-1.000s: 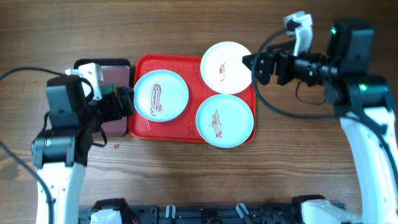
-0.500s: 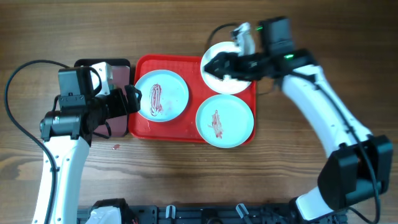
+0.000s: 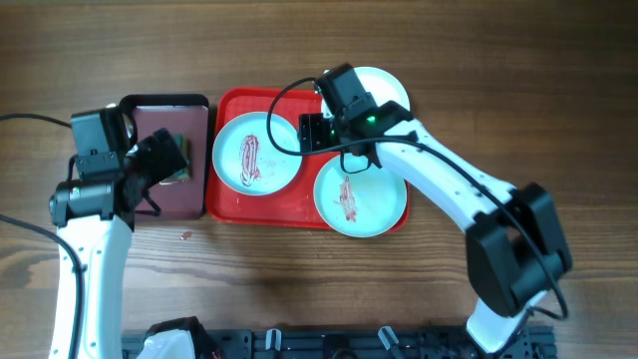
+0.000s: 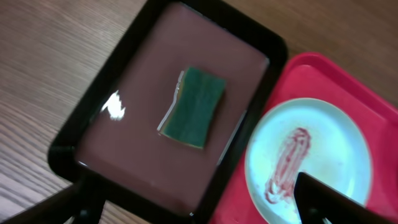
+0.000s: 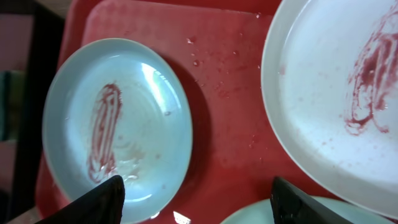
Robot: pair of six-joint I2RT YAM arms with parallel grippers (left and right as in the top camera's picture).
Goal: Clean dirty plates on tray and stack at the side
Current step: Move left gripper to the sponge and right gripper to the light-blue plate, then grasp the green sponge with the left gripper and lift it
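The robot's left gripper will next take hold of the green sponge (image 3: 176,160) (image 4: 193,107) from above by its long sides, so the sponge's bottom stays free to wipe the plates.
The red tray (image 3: 299,206) holds three plates with red sauce smears. A pale blue-green plate (image 3: 257,153) lies at its left, a second pale plate (image 3: 361,194) at its front right, and a white plate (image 3: 387,85) at its back right, partly hidden by my right arm. My right gripper (image 3: 311,133) is open and empty, hovering over the tray between the plates. The right wrist view shows it (image 5: 202,200) above bare tray (image 5: 224,93), between the left plate (image 5: 118,124) and the white plate (image 5: 348,93). My left gripper (image 3: 167,160) is open and empty.
A dark maroon, black-rimmed tray (image 3: 184,120) lies left of the red tray. It holds a green sponge (image 4: 193,107), under my left gripper (image 4: 199,210). The left plate (image 4: 311,158) also shows in the left wrist view. A small red sauce spot (image 3: 184,235) is on the wooden table.
My right arm has swung left from beside the tray's right end to over the tray's middle. My left gripper has drawn back from the red tray's edge to over the maroon tray.
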